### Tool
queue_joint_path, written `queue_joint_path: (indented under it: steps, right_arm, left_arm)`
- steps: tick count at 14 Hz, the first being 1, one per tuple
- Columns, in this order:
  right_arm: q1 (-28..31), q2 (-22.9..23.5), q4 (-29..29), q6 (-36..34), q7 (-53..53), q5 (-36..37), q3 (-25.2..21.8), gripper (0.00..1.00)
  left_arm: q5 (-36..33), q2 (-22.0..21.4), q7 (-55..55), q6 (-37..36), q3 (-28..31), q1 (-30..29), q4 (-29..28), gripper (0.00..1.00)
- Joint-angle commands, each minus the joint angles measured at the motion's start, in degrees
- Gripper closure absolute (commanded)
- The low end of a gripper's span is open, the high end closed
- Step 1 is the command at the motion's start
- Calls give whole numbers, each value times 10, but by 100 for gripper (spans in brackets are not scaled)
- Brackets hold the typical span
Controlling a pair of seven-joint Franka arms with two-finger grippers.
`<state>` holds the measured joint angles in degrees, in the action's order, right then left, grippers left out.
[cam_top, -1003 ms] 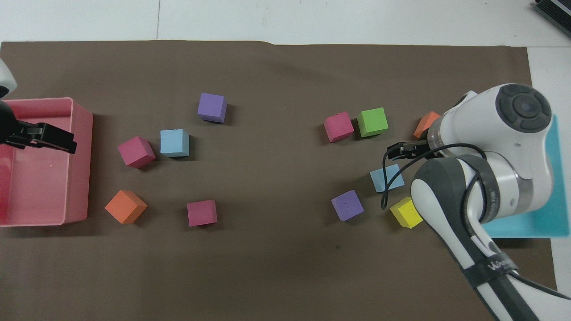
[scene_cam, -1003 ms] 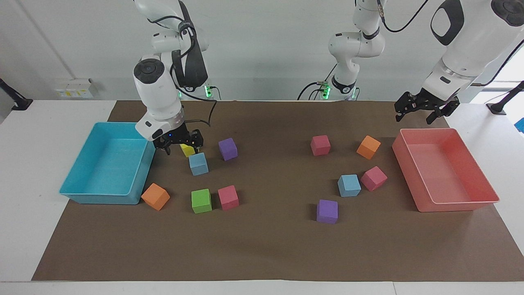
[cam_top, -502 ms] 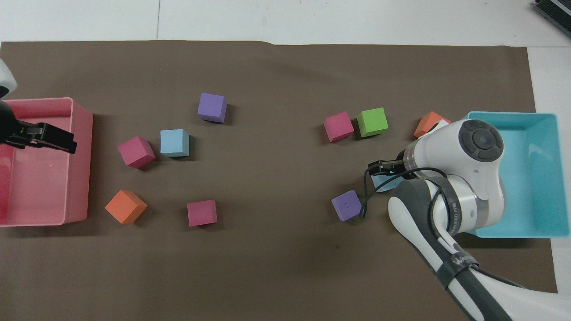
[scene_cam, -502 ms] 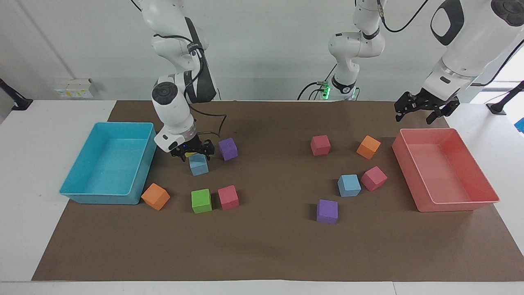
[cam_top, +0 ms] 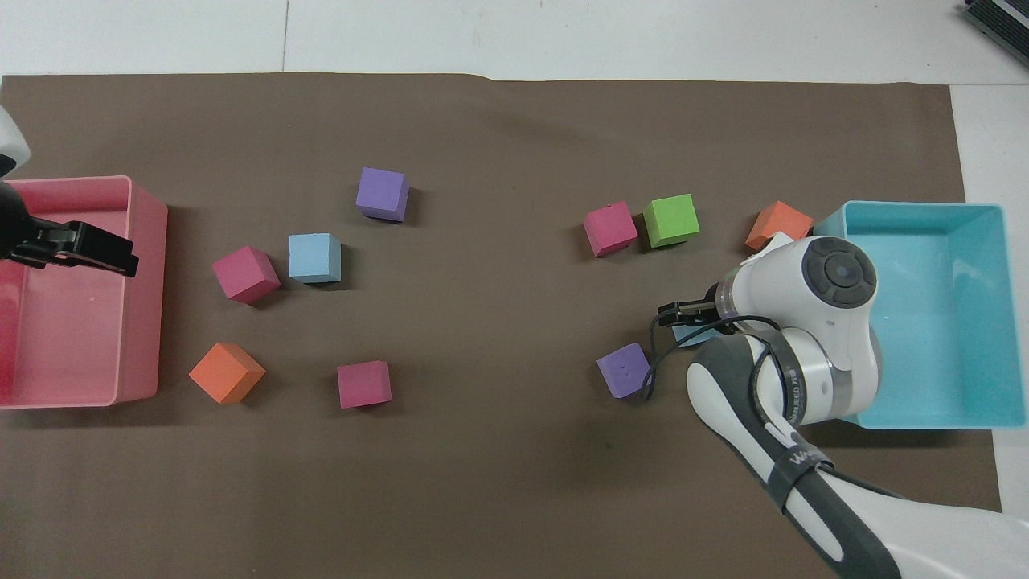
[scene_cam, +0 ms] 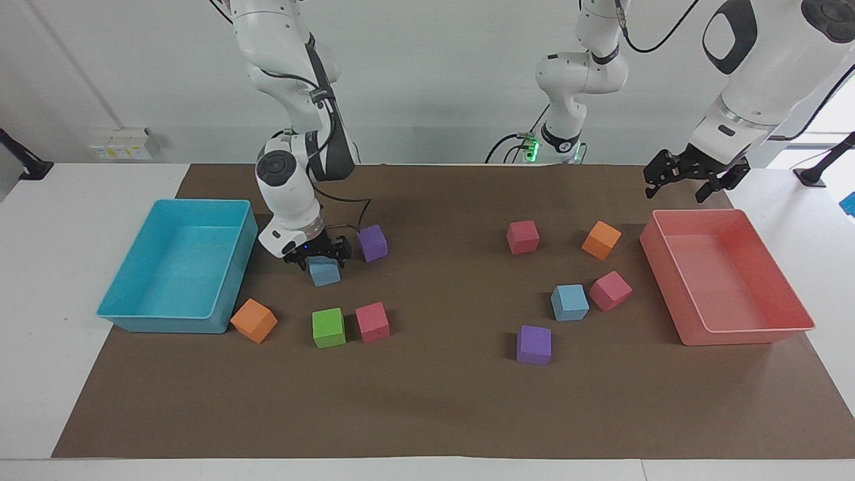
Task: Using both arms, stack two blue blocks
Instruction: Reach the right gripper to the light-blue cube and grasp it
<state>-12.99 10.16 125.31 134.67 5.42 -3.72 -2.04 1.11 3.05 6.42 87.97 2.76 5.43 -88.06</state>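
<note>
I should next grab the light-blue block's opposite sides with my right gripper, then stack the two blue blocks.
One light-blue block (scene_cam: 325, 274) lies on the brown mat beside the cyan tray; in the overhead view only a sliver of this blue block (cam_top: 685, 334) shows under the arm. My right gripper (scene_cam: 317, 254) (cam_top: 690, 315) hangs low right over it, open, fingertips at the level of the block's top edge. The other light-blue block (scene_cam: 570, 302) (cam_top: 314, 257) sits toward the left arm's end, beside a pink block (scene_cam: 610, 290). My left gripper (scene_cam: 688, 177) (cam_top: 76, 248) waits open, raised above the pink tray's rim.
A cyan tray (scene_cam: 133, 314) and a pink tray (scene_cam: 748, 334) stand at the mat's two ends. A purple block (scene_cam: 372, 242) sits close beside the right gripper. Green (scene_cam: 328, 327), pink (scene_cam: 372, 322) and orange (scene_cam: 254, 321) blocks lie farther from the robots.
The right arm swung from the cyan tray's edge toward the mat's middle and lowered its gripper over the blue block, now covering the yellow block. The left arm stayed still.
</note>
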Motion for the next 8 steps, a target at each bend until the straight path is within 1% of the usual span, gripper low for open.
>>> queue_joint_path:
  steps: [1, 6, 7, 8]
  right_arm:
    - [2, 4, 12, 16, -37, -11, 0, 0]
    - [2, 1, 24, 10, -37, -11, 0, 0]
    - [2, 1, 25, 11, -40, -11, 0, 11]
    - [2, 1, 25, 11, -41, -11, 0, 56]
  left_arm:
    - [-5, -13, 3, 4, 0, -1, -13, 0]
    - [-5, -13, 3, 4, 0, -1, -13, 0]
    - [-5, -13, 3, 4, 0, -1, -13, 0]
    - [-5, -13, 3, 4, 0, -1, -13, 0]
